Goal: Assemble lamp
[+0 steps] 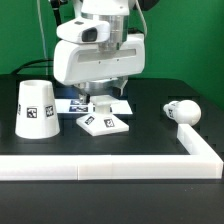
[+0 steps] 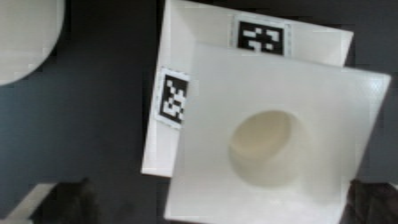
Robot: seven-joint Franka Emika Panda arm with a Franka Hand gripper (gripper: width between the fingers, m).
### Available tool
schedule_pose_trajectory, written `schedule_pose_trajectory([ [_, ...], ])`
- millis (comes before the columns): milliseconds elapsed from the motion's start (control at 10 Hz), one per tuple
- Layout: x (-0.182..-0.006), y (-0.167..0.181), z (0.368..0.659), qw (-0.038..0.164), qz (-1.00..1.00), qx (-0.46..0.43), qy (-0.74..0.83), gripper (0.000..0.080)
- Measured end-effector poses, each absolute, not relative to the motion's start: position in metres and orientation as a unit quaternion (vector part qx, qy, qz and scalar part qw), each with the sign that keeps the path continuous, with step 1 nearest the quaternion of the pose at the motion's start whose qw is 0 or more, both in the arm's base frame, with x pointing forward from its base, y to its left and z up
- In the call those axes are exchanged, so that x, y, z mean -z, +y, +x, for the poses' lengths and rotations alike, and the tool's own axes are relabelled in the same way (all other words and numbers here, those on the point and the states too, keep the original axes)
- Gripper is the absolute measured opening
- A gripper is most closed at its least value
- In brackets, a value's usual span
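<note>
My gripper should next pick up the lamp base by its raised socket block (image 1: pixel 102 103) (image 2: pixel 267 145), so that I can brace the base in the corner of the white bar.
The flat square lamp base (image 1: pixel 103 122) lies on the black table at the middle. In the wrist view the base (image 2: pixel 294 110) shows its round socket hole and a tag on its side. My gripper (image 1: pixel 110 96) hangs just above the base's far edge. It is open, and its dark fingers (image 2: pixel 63 200) stand on either side of the base with nothing held (image 2: pixel 217 205). The tapered shade (image 1: pixel 37 108) stands upright at the exterior view's left. The round-headed bulb (image 1: pixel 183 112) lies on its side at the exterior view's right.
A white L-shaped rail (image 1: pixel 110 165) runs along the table's front and up the right side. The marker board (image 1: pixel 72 103) lies behind the base, and none of its tags shows in the wrist view (image 2: pixel 262 40).
</note>
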State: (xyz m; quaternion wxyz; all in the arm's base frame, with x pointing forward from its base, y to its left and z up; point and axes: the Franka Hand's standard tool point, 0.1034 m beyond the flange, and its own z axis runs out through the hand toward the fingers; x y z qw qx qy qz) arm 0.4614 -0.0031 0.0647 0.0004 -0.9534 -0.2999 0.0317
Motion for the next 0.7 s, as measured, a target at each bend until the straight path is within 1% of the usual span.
schedule_pose_trajectory([
  [700, -0.046, -0.002, 0.444, 0.007, -0.952, -0.046, -0.302, 0.0700],
])
